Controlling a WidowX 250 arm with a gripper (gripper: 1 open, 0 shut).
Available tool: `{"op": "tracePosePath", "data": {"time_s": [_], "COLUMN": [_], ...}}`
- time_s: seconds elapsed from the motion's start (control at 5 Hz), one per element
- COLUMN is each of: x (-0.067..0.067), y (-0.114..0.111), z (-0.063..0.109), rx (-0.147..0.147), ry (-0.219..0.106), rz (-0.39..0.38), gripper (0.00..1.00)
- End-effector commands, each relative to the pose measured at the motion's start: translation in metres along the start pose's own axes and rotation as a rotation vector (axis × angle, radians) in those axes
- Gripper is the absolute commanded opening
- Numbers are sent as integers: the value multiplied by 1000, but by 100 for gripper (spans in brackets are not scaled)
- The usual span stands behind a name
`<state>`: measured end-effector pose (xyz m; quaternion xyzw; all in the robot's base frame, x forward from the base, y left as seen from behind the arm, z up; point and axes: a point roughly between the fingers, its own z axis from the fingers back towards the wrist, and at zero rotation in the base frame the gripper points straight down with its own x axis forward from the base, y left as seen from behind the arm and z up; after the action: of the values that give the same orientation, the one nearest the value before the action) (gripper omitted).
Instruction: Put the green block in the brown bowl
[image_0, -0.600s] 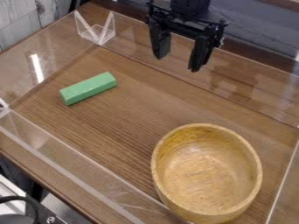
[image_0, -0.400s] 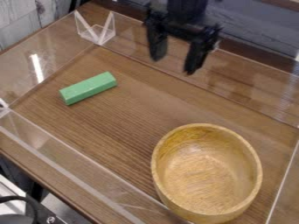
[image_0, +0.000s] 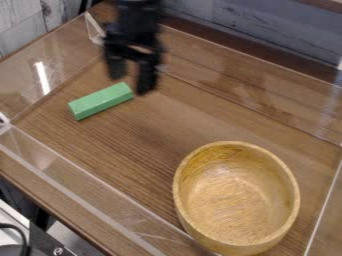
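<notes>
My gripper will next take hold of the green block by its long sides, so that it can put the block in the brown bowl.
The green block lies flat on the wooden tabletop at the left, its long side running diagonally. My gripper hangs pointing down just above and to the right of the block's far end, jaws open with nothing between them. Its dark fingers do not touch the block. The brown bowl sits empty at the lower right, well away from both.
Clear acrylic walls border the wooden table on the near and left sides. A small clear stand is at the back left, partly behind the arm. A grey wall runs along the back.
The gripper has swung from the back centre to the left and nearer, ending close above the green block. Its jaws stay open. Block and bowl have not moved.
</notes>
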<state>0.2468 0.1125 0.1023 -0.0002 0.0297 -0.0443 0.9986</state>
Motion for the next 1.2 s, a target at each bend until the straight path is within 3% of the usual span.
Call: {"op": "tracePosePath", "data": {"time_s": [0.0, 0.2, 0.6, 1.0], "x": [-11, -9, -1, 8], "y": [35, 48, 53, 59], "z": [13, -3, -29, -44], "rx": [36, 30, 11, -7], "ry": [-105, -126, -145, -149], "rz": [-61, -55, -68, -67], "gripper": [100, 100, 100, 100]}}
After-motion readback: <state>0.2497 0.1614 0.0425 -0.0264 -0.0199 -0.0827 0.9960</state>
